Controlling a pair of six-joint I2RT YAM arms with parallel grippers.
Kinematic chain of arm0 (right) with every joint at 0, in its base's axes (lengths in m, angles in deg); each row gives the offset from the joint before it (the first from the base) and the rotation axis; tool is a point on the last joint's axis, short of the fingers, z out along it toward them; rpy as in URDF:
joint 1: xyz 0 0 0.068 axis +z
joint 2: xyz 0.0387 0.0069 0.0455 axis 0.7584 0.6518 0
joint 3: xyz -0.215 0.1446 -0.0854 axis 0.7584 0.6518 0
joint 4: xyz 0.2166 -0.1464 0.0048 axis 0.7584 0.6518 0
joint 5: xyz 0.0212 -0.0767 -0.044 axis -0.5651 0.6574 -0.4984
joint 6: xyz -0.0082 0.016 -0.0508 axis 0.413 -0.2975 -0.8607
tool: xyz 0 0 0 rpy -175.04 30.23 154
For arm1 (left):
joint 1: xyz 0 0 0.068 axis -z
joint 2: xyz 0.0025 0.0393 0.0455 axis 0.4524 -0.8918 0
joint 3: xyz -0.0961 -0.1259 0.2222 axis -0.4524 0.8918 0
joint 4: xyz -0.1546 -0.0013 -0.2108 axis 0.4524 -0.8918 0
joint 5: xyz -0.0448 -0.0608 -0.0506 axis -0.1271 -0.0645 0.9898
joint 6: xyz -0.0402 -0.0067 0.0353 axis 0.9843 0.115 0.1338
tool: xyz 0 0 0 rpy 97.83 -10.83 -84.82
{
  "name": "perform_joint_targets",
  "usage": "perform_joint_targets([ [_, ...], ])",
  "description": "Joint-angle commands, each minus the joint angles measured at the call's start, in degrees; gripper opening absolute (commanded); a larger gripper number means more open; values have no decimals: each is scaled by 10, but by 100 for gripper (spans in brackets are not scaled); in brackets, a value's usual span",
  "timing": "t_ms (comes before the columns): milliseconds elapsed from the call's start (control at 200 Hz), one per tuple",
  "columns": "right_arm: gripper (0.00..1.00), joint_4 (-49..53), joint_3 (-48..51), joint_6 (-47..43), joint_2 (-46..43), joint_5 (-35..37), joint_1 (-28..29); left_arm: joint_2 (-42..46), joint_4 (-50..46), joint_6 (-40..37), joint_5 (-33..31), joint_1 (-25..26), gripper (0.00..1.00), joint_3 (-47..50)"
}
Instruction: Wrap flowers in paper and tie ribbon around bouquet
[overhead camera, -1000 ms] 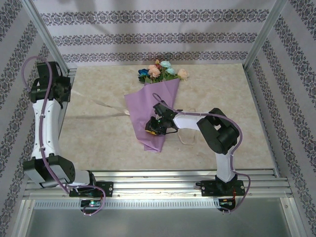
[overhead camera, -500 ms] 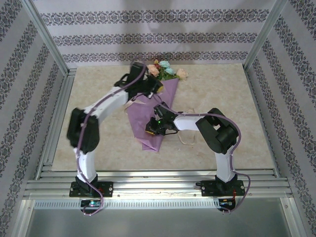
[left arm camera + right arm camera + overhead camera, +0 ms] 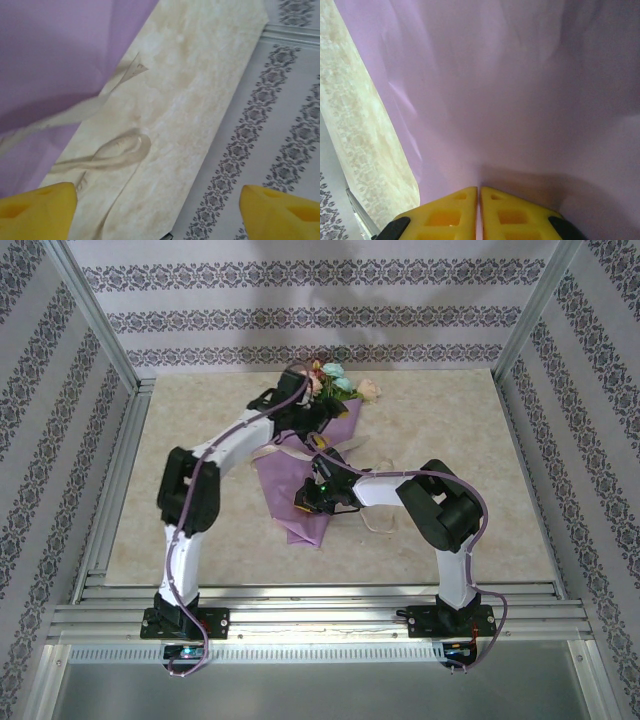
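Next, my left gripper grabs the cream ribbon's [image 3: 69,116] end just left of the lilac paper, to draw the ribbon across and tie the bouquet.
The bouquet lies mid-table as a lilac paper [image 3: 346,426] cone, with the flowers [image 3: 336,383] showing at its far wide end. My left gripper [image 3: 300,416] hovers over the cone's upper right part. In the left wrist view it [image 3: 159,210] is open, its yellow fingertips [image 3: 37,202] wide apart above the cream ribbon [image 3: 116,149] and the paper's edge [image 3: 60,50]. Lower down the cone, my right gripper [image 3: 312,498] is shut on a fold of the paper [image 3: 520,90], its yellow tips [image 3: 479,192] pinched together.
More ribbon [image 3: 376,525] loops on the marble tabletop [image 3: 214,558] right of the cone. Patterned walls and aluminium posts [image 3: 95,325] enclose the table. Bare tabletop lies to the left and right of the bouquet.
My left arm has swung from its folded pose at the left wall out over the bouquet's upper part, and its jaws have opened. The right gripper has stayed on the cone, closing a little more.
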Motion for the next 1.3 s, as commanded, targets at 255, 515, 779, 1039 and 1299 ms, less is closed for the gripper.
perform_joint_targets([
  [255, 14, 44, 17, -7, 24, 6, 2, 158, -53, 98, -42, -85, 67, 227],
  [515, 14, 47, 14, -6, 25, 3, 2, 130, 12, 212, -109, -151, 77, 284],
  [779, 14, 47, 15, -7, 22, 5, 2, 134, 94, 364, -173, -196, 76, 364],
  [1039, 14, 45, 17, -6, 23, 4, 3, 87, 139, 428, -131, -200, 67, 357],
  [1299, 14, 44, 17, -6, 25, 3, 4, 53, 160, 455, -113, -199, 47, 348],
])
